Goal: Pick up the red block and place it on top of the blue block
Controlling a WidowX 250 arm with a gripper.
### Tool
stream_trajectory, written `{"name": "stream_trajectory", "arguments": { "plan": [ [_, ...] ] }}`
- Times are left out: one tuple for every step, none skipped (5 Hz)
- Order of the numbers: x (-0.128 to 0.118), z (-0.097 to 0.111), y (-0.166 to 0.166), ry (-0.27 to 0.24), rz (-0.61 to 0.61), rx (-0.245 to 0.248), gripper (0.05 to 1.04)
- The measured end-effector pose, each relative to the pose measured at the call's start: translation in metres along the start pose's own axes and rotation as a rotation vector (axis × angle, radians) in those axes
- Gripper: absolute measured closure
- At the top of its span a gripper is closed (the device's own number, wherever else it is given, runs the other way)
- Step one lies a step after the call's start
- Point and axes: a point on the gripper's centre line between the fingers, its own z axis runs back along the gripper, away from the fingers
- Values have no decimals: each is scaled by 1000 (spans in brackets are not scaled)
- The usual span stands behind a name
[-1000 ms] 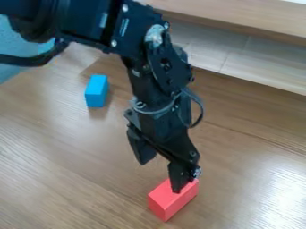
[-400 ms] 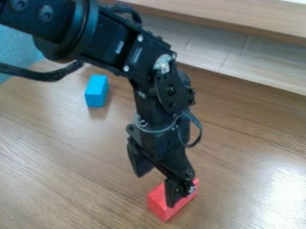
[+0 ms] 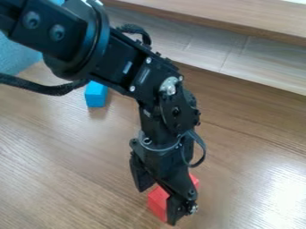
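Observation:
The gripper picks up the red block (image 3: pixel 158 203) by its opposite sides next, to stack it on the blue block.
The black gripper (image 3: pixel 157 205) hangs at the lower middle of the camera view, low over the wooden surface, with its two fingers spread apart. A red block (image 3: pixel 158 203) lies on the surface at the gripper; one finger covers part of its right side, and the other stands just off its upper left. Whether either finger touches the block I cannot tell. At the upper left stands a blue block (image 3: pixel 95 96), its top partly hidden by the arm.
The brown wood-grain surface (image 3: pixel 65 156) spreads under both blocks. A pale raised ledge (image 3: pixel 239 20) runs along the back, from the top middle to the right edge. A light blue textured area (image 3: pixel 15 53) borders the surface at the upper left.
The gripper has come down in the view, and its fingers now cover more of the red block. The arm has shifted down and right, over the blue block's top. Both blocks have stayed put.

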Motion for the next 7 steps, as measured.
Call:
{"name": "stream_trajectory", "arguments": {
  "plan": [
    [0, -8, 0, 15, 2, -2, 83],
    [-1, -17, 0, 37, 7, -6, 83],
    [4, -22, 6, 38, 29, -14, 133],
    [9, -24, 11, 5, 63, -18, 414],
    [13, -23, 16, -10, 92, -35, 493],
    [12, -21, 24, -2, 117, -41, 493],
    [20, -2, 43, -43, 169, -31, 493]
  ]
}}
